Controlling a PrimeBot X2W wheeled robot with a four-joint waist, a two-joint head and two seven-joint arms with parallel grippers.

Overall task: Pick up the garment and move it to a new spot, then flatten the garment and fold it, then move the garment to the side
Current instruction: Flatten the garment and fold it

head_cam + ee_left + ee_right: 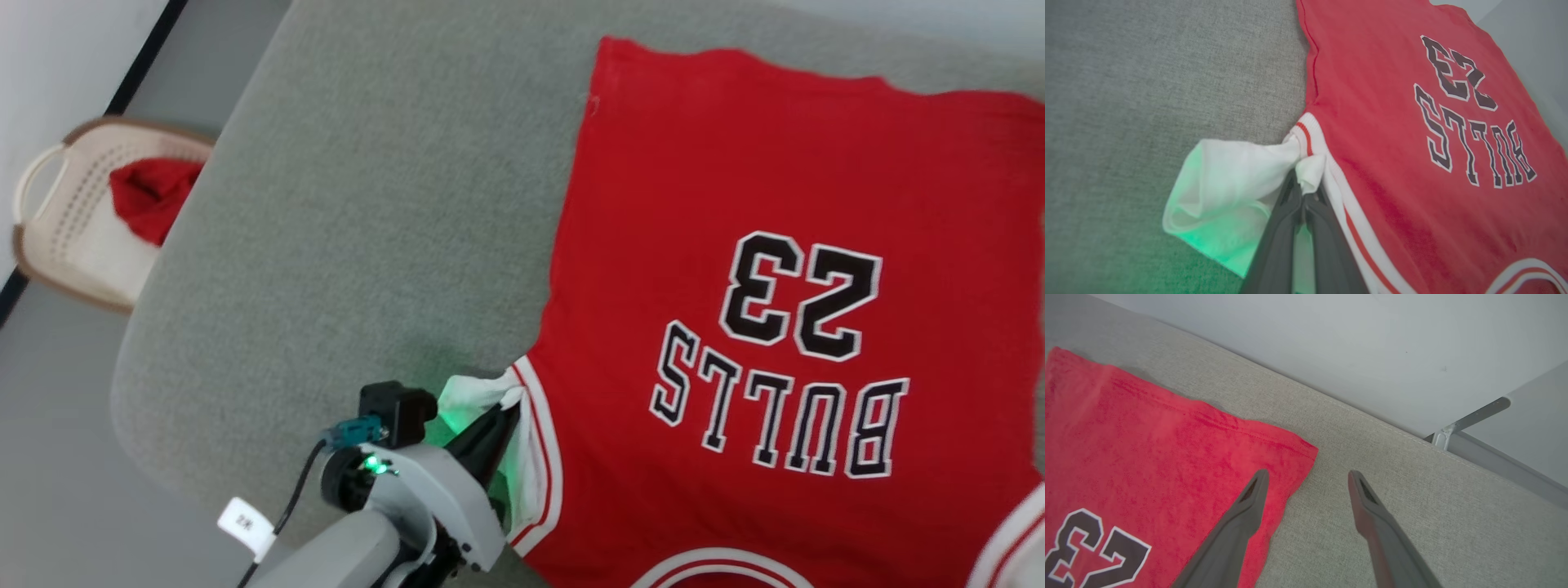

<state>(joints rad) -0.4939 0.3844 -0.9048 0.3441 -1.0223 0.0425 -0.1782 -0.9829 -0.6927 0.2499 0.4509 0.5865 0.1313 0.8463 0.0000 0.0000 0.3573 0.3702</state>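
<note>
My right gripper is going to grab the garment [1147, 449] by its red hem corner [1307, 453] next, because the edges meet there while the rest lies spread flat.
The garment [735, 204], a red jersey with a black "23" and "BULLS" on the chest, lies spread flat on the grey cushion [367, 204], print facing up and upside down to me. My left gripper [504, 412] is shut on the garment's white sleeve [1229, 175] at its striped trim, near the cushion's front. In the left wrist view the left gripper [1302, 188] pinches a fold of white cloth. My right gripper [1308, 477] hangs open above the garment's [1147, 449] far hem corner, one finger over red cloth, the other over bare cushion.
A cream laundry basket [57, 220] with a plain red cloth bundle [151, 196] stands on the floor to the left of the cushion. Bare cushion spreads left of the jersey. A pale wall and a metal bracket [1470, 420] lie beyond the cushion's far edge.
</note>
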